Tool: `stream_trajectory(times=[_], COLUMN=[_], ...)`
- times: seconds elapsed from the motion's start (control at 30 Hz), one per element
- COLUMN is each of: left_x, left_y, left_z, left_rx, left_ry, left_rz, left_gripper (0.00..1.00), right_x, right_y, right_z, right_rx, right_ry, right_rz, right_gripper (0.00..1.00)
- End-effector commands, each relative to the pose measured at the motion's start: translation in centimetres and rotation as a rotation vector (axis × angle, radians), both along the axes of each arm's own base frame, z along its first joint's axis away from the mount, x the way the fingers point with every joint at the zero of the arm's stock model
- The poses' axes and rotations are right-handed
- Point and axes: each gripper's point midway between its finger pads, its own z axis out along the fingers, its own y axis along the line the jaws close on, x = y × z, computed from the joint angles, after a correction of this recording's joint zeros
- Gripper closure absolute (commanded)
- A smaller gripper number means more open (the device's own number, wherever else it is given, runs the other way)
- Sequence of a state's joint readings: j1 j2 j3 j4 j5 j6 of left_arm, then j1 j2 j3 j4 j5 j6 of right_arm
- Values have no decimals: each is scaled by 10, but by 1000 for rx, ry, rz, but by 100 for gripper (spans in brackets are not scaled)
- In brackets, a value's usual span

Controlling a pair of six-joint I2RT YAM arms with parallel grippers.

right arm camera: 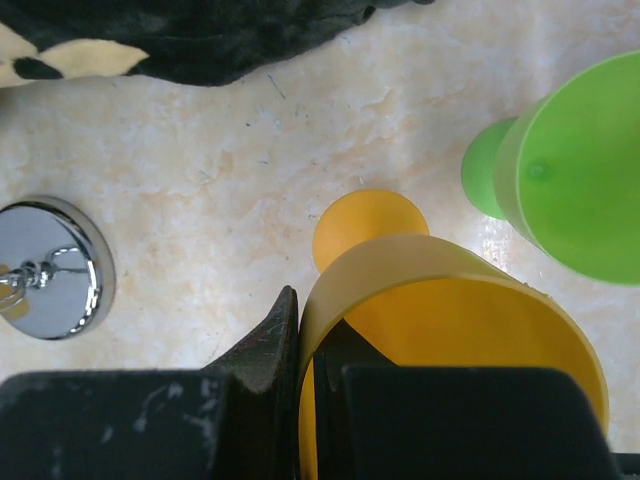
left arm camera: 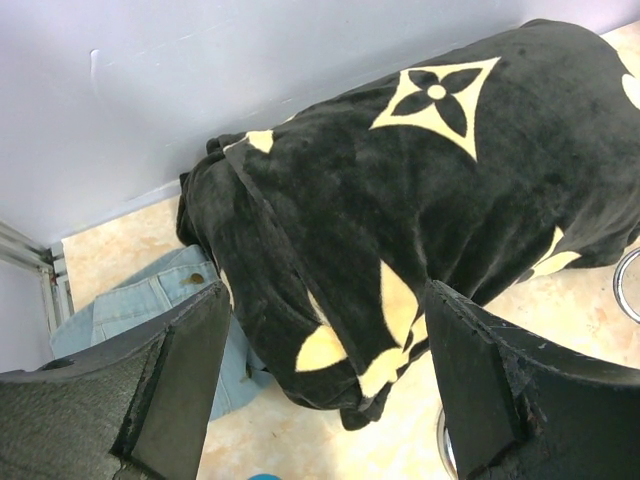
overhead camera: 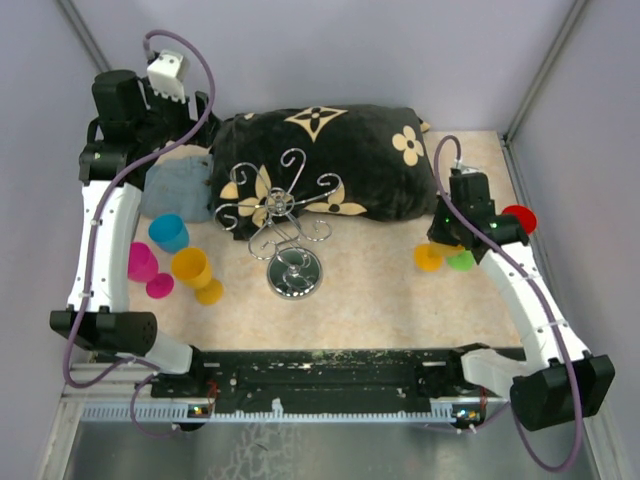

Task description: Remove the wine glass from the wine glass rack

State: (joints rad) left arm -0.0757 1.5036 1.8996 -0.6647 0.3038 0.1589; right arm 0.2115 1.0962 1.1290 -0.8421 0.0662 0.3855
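Note:
The orange-yellow glass would fall if I opened now, because the glass's foot is above the table. My right gripper needs to keep holding the glass and should first lower it about 8 cm and move it about 3 cm outward, then let go.
The silver wire wine glass rack [overhead camera: 285,212] stands mid-table on its round mirror base [overhead camera: 294,273]; I see no glass hanging on its scroll arms. Its base also shows in the right wrist view [right arm camera: 50,270]. My right gripper [right arm camera: 308,330] is shut on the rim of an orange-yellow wine glass [right arm camera: 450,320], one finger inside the bowl and one outside. In the top view that glass [overhead camera: 428,257] is at the right, well away from the rack, under the right gripper [overhead camera: 445,240]. My left gripper [left arm camera: 325,330] hangs open at the back left, holding nothing.
A black cushion with cream flowers [overhead camera: 330,160] lies behind the rack, with folded denim [overhead camera: 178,188] at its left end. Teal [overhead camera: 168,232], pink [overhead camera: 142,262] and yellow [overhead camera: 192,268] glasses sit at the left. Green [overhead camera: 461,260] and red [overhead camera: 519,218] glasses sit at the right.

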Motion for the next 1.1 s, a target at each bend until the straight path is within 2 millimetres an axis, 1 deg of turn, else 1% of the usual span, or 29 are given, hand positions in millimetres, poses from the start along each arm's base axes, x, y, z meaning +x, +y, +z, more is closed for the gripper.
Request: stream_trajectory(times=[0.0, 0.27, 0.43, 0.5, 0.57, 0.73, 0.83, 1.0, 1.03, 1.07], left_x=[-7, -10, -10, -10, -10, -9, -10, -11, -12, -12], left_y=[3, 6, 6, 4, 4, 2, 1, 2, 2, 3], left_z=[11, 6, 4, 4, 3, 4, 5, 5, 5, 4], left_rx=[7, 30, 30, 25, 22, 19, 21, 36, 38, 40], left_ry=[-16, -3, 5, 7, 10, 10, 8, 5, 6, 6], left_rz=[5, 10, 8, 1, -2, -12, -16, -18, -20, -20], left_gripper=[17, 17, 17, 17, 17, 18, 19, 19, 19, 19], right_x=[21, 25, 28, 30, 35, 46, 49, 49, 48, 48], right_y=[0, -3, -6, -4, -3, 8, 17, 22, 22, 22], right_z=[-3, -42, -58, -60, -57, -52, -56, -62, -61, -61], right_rx=[-42, -95, -126, -131, -136, -150, -157, -139, -137, -135], right_ry=[-63, 19, 50, 56, 50, 44, 57, 66, 65, 64], right_rz=[-23, -19, -10, -2, 3, 29, 46, 42, 42, 41], right_gripper=[100, 100, 100, 100, 100, 100, 100, 100, 100, 94])
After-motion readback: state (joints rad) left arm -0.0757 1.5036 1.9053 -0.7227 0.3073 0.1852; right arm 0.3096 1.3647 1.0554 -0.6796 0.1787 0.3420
